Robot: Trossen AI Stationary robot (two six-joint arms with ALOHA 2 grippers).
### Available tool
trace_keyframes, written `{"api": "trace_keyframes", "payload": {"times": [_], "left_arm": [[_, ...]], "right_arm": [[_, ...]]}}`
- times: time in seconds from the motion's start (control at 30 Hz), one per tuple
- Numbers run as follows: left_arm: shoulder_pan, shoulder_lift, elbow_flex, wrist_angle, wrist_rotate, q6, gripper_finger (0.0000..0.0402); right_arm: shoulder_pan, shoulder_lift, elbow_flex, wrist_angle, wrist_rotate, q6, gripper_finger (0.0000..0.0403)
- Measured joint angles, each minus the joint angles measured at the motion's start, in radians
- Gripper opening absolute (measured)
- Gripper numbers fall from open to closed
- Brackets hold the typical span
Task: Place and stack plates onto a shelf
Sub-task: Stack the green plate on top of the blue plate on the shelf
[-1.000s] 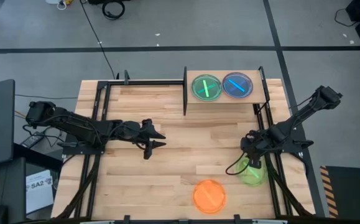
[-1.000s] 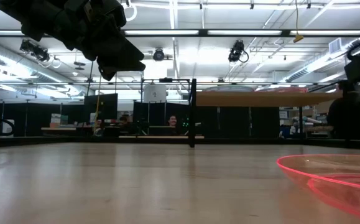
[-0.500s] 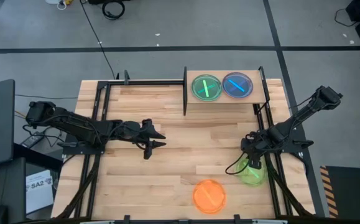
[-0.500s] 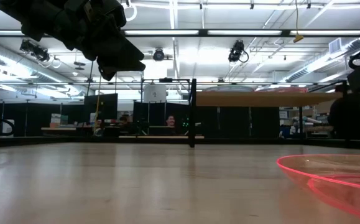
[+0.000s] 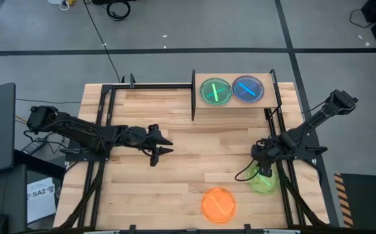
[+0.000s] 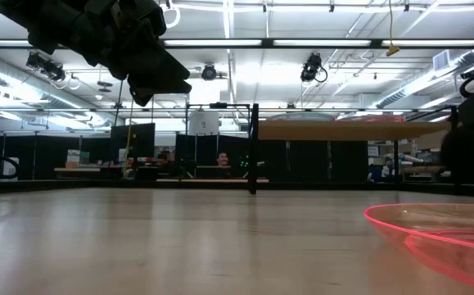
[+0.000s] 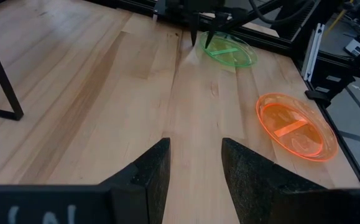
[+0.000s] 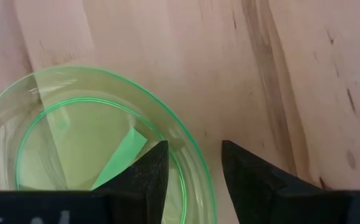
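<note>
I should close my right gripper, one finger inside, one down by the wood outside: it would hold the green plate's rim (image 8: 194, 142).
A green plate (image 5: 263, 181) lies flat on the tabletop near the right edge. My right gripper (image 5: 260, 166) hovers over it, open. In the right wrist view its fingers (image 8: 148, 177) stand either side of the plate's rim (image 8: 191, 149), one over the inside and one outside. I see no touch. An orange plate (image 5: 218, 204) rests flat near the near edge. The shelf (image 5: 265, 106) carries a green plate (image 5: 215, 91) and a blue plate (image 5: 247, 89) side by side. My left gripper (image 5: 160, 144) waits open above mid-table.
Black metal frame posts (image 5: 193, 97) stand by the shelf's left end, and frame rails (image 5: 100, 130) run along both table sides. Bare wood (image 5: 200, 156) lies between the two arms. The low view shows the orange plate's rim (image 6: 433, 233) close to the camera.
My right arm has shifted very slightly above the green plate. The left arm and all plates have stayed where they were.
</note>
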Motion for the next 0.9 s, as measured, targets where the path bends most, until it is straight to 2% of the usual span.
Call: {"api": "trace_keyframes", "payload": {"times": [0.8, 0.9], "left_arm": [[0.000, 0.000, 0.000, 0.000, 0.000, 0.000, 0.0151], [0.000, 0.000, 0.000, 0.000, 0.000, 0.000, 0.0151]], "right_arm": [[0.000, 0.001, 0.002, 0.014, -0.043, -0.006, 0.0014], [0.000, 0.001, 0.002, 0.015, -0.044, -0.007, 0.0008]]}}
